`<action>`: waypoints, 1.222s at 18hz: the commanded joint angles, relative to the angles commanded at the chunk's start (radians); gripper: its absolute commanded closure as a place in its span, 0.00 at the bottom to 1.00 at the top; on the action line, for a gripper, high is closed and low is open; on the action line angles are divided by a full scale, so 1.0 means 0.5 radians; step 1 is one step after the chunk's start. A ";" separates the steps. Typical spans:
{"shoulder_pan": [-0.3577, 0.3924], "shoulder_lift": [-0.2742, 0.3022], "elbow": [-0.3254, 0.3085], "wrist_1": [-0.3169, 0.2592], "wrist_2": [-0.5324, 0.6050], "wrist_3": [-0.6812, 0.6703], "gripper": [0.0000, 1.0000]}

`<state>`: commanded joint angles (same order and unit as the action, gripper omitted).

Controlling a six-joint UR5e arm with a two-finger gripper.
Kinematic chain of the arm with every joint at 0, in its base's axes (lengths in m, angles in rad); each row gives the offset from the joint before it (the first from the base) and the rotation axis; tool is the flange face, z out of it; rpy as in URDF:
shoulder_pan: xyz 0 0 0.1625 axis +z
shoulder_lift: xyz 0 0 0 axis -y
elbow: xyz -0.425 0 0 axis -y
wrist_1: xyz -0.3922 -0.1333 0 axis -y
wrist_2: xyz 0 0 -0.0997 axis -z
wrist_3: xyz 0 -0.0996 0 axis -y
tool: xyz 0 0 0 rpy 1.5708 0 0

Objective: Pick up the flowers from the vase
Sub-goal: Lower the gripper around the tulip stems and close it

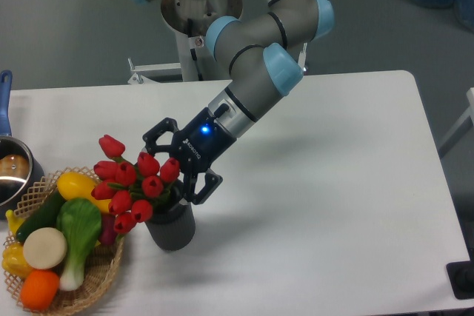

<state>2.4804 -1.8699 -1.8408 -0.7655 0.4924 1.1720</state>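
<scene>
Next, my gripper grabs the flowers by their green stems to pick the flowers point(132, 179) from the vase point(172, 229).
The flowers point(132, 179), a bunch of red tulip buds on green stems, stand in the dark grey ribbed vase point(172, 229) near the table's front left and lean left over the basket. My gripper point(176, 170) comes in from the upper right, just above the vase's rim. Its black fingers point(158, 135) are spread apart, one behind the bunch and one in front of it, at the right side of the buds. The stems between the fingers are mostly hidden, so I cannot see whether the fingers touch them.
A wicker basket point(100, 290) of vegetables sits against the vase's left side. A metal pot point(10, 175) with a blue handle stands at the left edge. The white table point(333, 205) stretches to the right.
</scene>
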 joint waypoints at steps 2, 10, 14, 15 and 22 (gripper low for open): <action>0.000 -0.009 0.015 -0.003 0.000 0.000 0.09; 0.000 -0.012 0.043 -0.003 0.000 -0.003 0.48; 0.000 -0.009 0.046 -0.003 0.003 -0.003 0.64; 0.000 -0.009 0.043 -0.003 0.006 -0.003 0.64; 0.012 0.006 0.043 -0.006 0.006 -0.015 0.74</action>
<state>2.4866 -1.8669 -1.8193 -0.7685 0.4955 1.1643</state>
